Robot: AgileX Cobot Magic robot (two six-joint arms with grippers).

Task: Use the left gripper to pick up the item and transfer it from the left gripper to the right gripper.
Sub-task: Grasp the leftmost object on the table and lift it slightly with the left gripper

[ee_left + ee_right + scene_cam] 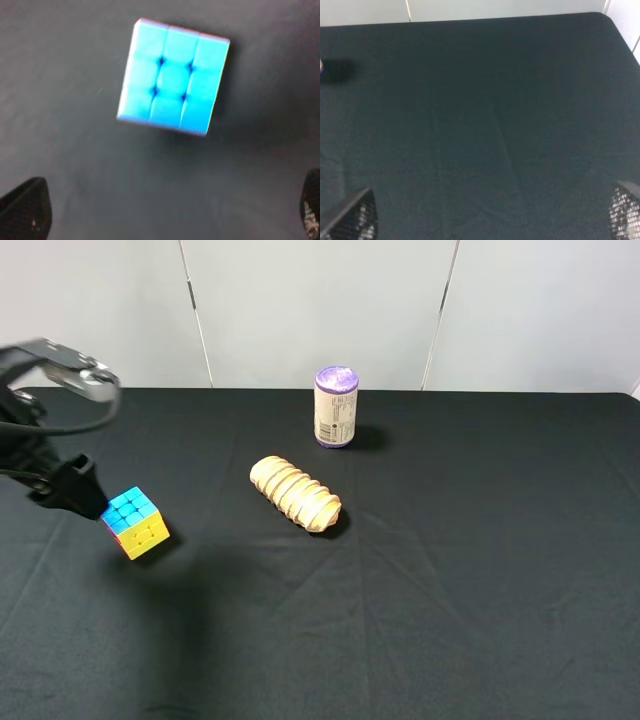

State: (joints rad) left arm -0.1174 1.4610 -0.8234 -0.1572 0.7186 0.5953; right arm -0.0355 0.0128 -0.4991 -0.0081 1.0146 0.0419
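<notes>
I will next take the puzzle cube with my left gripper by its body [136, 523] [173, 76], so that I can pass it over to my right gripper.
The puzzle cube [135, 523] sits on the black cloth at the left, showing blue, yellow and pink faces. In the left wrist view its blue face [172, 77] fills the upper middle. My left gripper [78, 490] hovers just left of the cube and is not touching it. Its fingertips [25, 207] stand wide apart at the frame's lower corners, open and empty [165, 212]. My right gripper [490, 215] is out of the exterior high view. Its wrist view shows its fingertips [355, 217] spread wide over bare cloth, holding nothing.
A ribbed tan roll [296, 493] lies mid-table, right of the cube. A purple-lidded can [336, 407] stands upright behind it. The black cloth [480, 570] covers the table up to the white back wall; its far edge shows in the right wrist view [470, 20].
</notes>
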